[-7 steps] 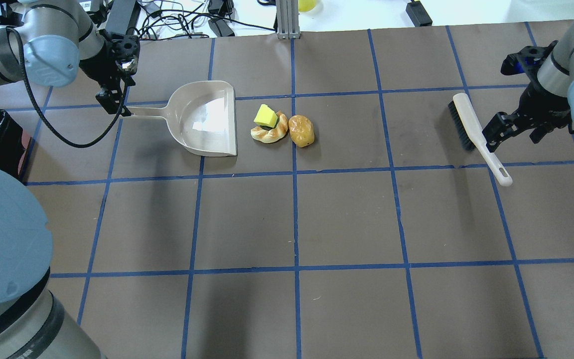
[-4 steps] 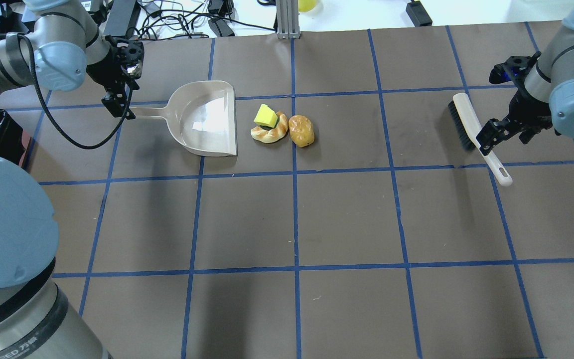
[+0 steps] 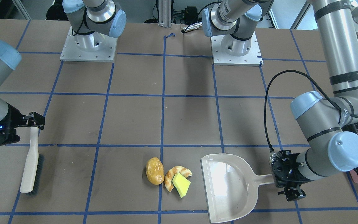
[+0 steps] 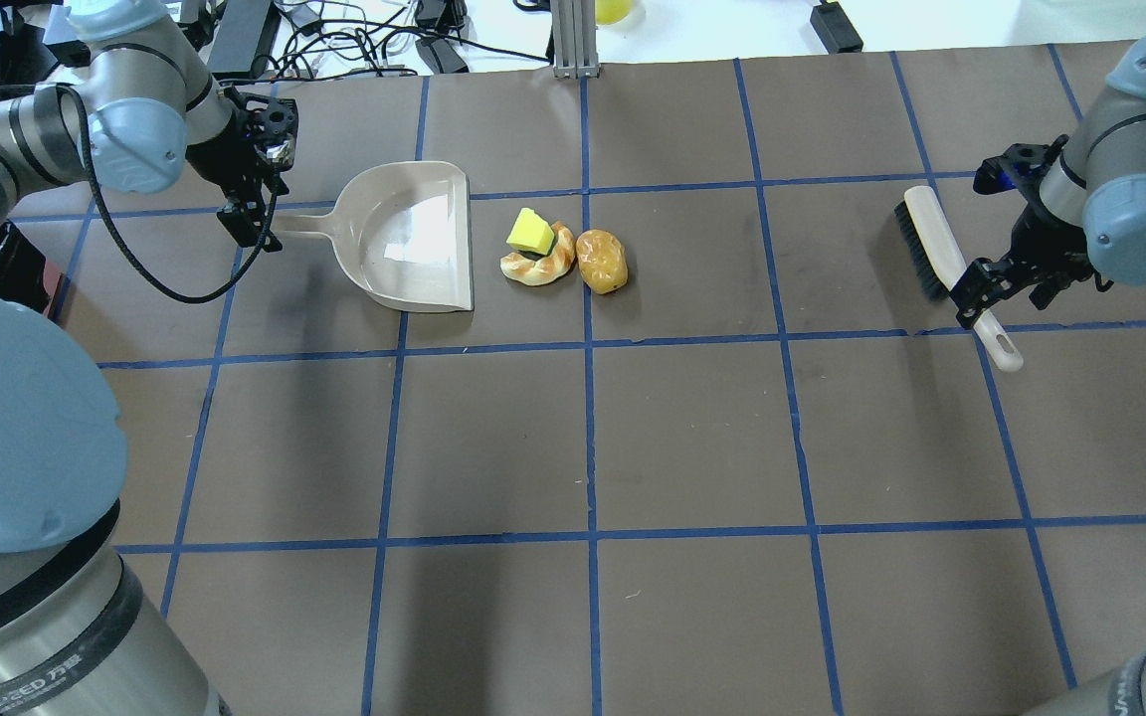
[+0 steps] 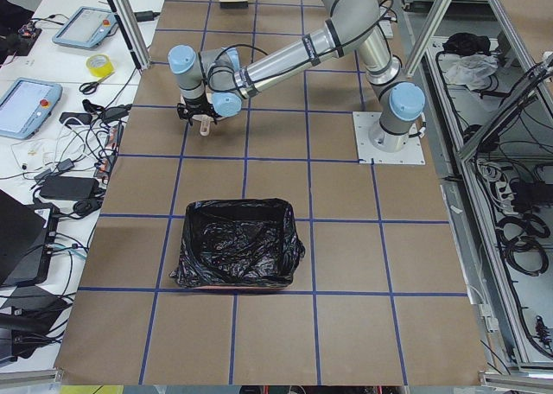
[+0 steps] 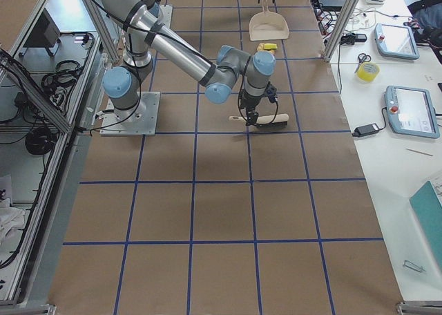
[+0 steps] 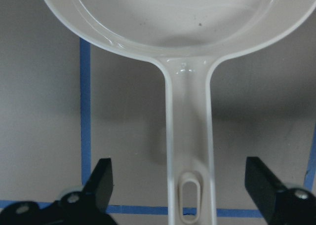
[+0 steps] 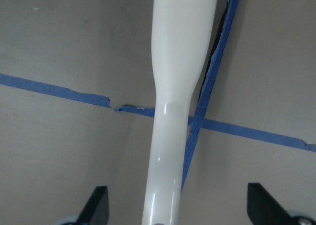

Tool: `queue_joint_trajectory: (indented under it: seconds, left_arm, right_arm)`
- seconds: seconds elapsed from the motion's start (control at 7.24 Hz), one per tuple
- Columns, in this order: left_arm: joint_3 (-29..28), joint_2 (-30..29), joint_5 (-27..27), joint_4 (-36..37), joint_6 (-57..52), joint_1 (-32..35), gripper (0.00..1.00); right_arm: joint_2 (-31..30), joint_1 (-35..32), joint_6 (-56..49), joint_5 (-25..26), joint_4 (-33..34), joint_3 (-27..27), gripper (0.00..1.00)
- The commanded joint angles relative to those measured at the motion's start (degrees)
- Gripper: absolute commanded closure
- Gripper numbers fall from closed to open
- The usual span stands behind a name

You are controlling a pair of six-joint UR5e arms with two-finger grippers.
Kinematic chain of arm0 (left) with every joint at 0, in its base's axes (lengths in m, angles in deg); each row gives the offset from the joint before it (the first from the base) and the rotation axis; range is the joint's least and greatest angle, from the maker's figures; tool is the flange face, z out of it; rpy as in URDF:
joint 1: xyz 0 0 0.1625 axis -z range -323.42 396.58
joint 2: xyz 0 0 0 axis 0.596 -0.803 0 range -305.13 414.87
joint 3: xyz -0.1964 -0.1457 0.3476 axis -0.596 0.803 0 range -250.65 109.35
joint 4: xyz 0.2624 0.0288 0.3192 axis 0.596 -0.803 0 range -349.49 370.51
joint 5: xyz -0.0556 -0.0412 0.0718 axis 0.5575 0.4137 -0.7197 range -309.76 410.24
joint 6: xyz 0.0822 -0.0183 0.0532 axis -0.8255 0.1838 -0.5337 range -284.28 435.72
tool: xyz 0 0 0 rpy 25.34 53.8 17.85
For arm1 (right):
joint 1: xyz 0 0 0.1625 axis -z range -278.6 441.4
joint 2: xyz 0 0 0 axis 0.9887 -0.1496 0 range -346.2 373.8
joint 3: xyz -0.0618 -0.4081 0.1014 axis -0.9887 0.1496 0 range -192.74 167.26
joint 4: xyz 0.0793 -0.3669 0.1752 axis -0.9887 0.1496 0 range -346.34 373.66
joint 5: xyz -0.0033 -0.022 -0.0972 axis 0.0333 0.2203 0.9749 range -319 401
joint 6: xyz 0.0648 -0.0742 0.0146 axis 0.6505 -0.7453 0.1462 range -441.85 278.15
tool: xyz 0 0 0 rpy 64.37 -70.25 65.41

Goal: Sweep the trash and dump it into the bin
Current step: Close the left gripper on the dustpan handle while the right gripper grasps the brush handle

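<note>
My right gripper will grab the white brush's slim handle (image 3: 34,135) next, so it can sweep the trash into the dustpan (image 3: 228,186).
The golden-brown potato-like lump (image 4: 602,261), the tan croissant (image 4: 538,268) and the yellow-green sponge (image 4: 530,232) resting on it lie together just right of the beige dustpan's (image 4: 404,237) open mouth. My left gripper (image 4: 257,221) is open, its fingers on either side of the dustpan handle (image 7: 187,136) near its end. My right gripper (image 4: 976,288) is open and straddles the white handle (image 8: 175,87) of the brush (image 4: 936,249). The black-lined bin (image 5: 235,243) stands on the table behind my left arm.
The brush lies flat at the table's right, bristles facing towards the trash. Cables and boxes lie beyond the table's far edge (image 4: 414,40). The brown mat with blue tape lines (image 4: 593,447) spreads out nearer the robot.
My left gripper has moved straight down over the end of the dustpan handle. My right gripper has shifted left and down along the brush handle. The trash, dustpan and brush have not moved.
</note>
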Motion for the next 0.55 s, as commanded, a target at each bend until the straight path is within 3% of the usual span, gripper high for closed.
queue_joint_trajectory:
  seconds: [0.0,0.14,0.28,0.41]
  left_arm:
    - [0.4,-0.3,0.1,-0.1,0.5,0.1,0.05]
    - [1.2,-0.2,0.0,0.0,0.5,0.3,0.10]
    - [1.4,-0.1,-0.3,0.0,0.3,0.5,0.39]
    - [1.4,0.3,-0.6,0.0,0.2,0.5,0.77]
  right_arm:
    - [1.3,0.5,0.8,0.0,0.0,0.0,0.00]
    - [1.5,0.5,1.1,-0.1,0.0,-0.3,0.00]
    - [1.7,0.5,1.6,-0.8,0.0,-0.4,0.03]
    - [1.8,0.5,1.6,-0.8,0.0,-0.4,0.04]
